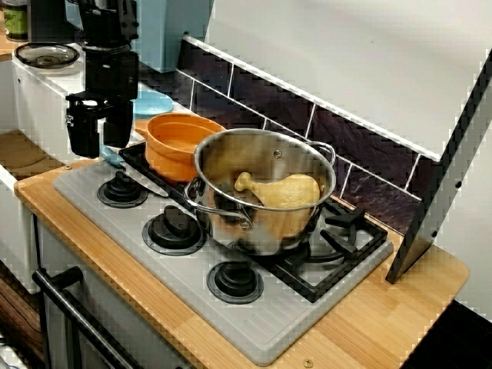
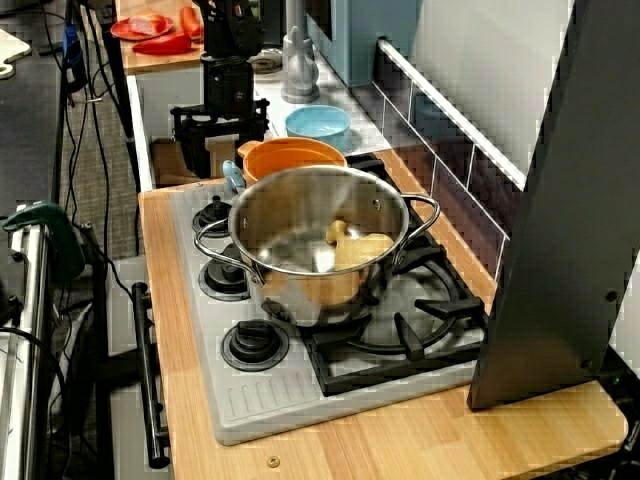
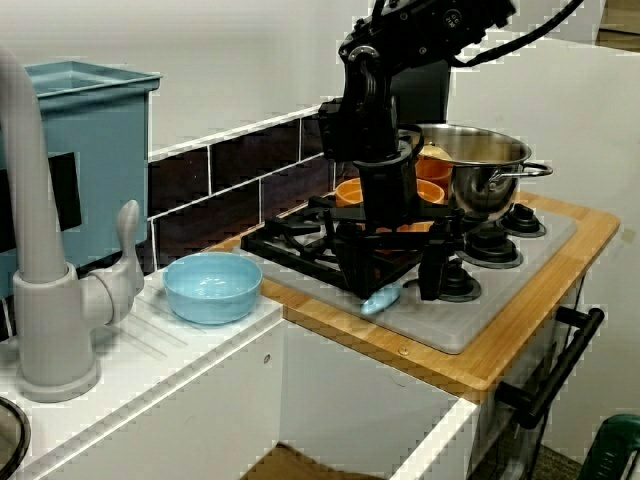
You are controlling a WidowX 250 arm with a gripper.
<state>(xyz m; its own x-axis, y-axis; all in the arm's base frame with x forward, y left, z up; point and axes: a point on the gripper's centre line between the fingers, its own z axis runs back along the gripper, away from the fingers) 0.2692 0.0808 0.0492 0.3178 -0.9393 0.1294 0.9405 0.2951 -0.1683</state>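
Next, my gripper grabs the knife by its light blue handle, since the knife's blade (image 1: 146, 182) lies bare toward the knobs.
My gripper (image 3: 393, 275) hangs open over the left end of the grey stove top (image 3: 470, 320), its two black fingers (image 3: 350, 268) spread wide and nothing held. Just below and between them lies a knife with a light blue handle (image 3: 380, 297); its blade (image 1: 144, 179) points toward the steel pot. From the front, the gripper (image 1: 98, 138) is left of an orange pot (image 1: 178, 142), with the knife handle (image 1: 113, 157) under it. Beyond the orange pot stands a steel pot (image 1: 265, 231) with a toy chicken drumstick (image 1: 280, 190) inside. From the stove's end, the gripper (image 2: 218, 135) sits behind the orange pot (image 2: 290, 158).
A light blue bowl (image 3: 212, 286) rests on the white counter beside a grey faucet (image 3: 40, 250) and a teal box (image 3: 95, 130). Three black knobs (image 1: 175, 229) line the stove front, with an oven handle (image 1: 77, 311) below. A grey slanted panel (image 2: 560, 230) leans at the right end.
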